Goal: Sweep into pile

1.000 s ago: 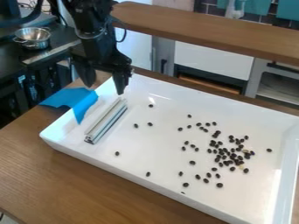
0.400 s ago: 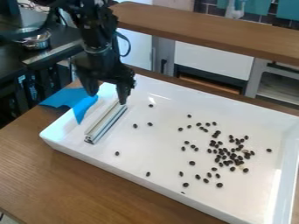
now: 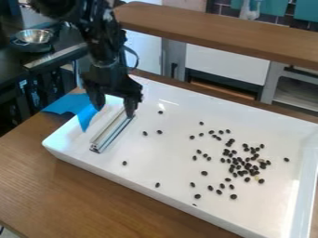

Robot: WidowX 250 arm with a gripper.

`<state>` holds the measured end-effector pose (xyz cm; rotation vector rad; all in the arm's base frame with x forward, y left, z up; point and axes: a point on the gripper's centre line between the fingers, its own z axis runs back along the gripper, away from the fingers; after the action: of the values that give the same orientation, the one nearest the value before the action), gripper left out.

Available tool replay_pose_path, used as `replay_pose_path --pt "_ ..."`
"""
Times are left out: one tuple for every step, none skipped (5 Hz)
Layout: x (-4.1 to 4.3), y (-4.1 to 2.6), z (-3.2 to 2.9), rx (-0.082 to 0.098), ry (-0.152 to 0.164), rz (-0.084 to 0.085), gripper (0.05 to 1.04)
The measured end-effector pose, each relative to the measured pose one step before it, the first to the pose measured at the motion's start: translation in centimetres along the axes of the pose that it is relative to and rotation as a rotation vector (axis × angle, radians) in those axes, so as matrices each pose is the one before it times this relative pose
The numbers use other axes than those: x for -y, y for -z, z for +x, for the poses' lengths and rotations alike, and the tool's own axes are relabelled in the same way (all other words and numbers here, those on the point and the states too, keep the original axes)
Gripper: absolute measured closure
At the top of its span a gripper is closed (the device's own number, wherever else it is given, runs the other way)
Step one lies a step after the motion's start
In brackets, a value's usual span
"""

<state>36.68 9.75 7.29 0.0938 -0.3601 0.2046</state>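
My gripper is going to grab the upper end of the silver metal bar next, to sweep the scattered beans into a pile.
The gripper (image 3: 114,113) is at the upper left of the white tray (image 3: 168,139), open, one finger near the blue cloth and the other at the upper end of the metal bar. The metal bar (image 3: 112,130) lies slanted on the tray's left part. Dark beans (image 3: 238,166) cluster loosely on the tray's right half. Single beans are scattered toward the middle and left, such as one bean (image 3: 125,163) below the bar. Whether the finger touches the bar I cannot tell.
A blue cloth (image 3: 79,106) drapes over the tray's upper left rim. The wooden table (image 3: 68,188) surrounds the tray, whose raised walls bound the beans. Behind, a wooden counter (image 3: 217,31) runs across, and a metal bowl (image 3: 35,36) stands at the upper left.
The gripper has come down toward the bar's upper end, its fingers still apart. The bar and beans look about the same.
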Motion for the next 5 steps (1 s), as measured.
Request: replay_pose_path --pt "-0.057 1.253 0.033 -0.0249 -0.0068 -0.0134 0.083" --pt "-0.19 0.684 0.282 -0.0109 -0.0092 -0.0012 0.083" --pt "-0.469 0.152 -0.052 -0.0065 -0.0131 -0.0031 0.083" --pt "-0.142 1.078 -0.467 -0.0277 -0.0008 0.0002 0.083" --pt "-0.266 0.37 0.014 0.006 -0.0107 0.0173 0.132"
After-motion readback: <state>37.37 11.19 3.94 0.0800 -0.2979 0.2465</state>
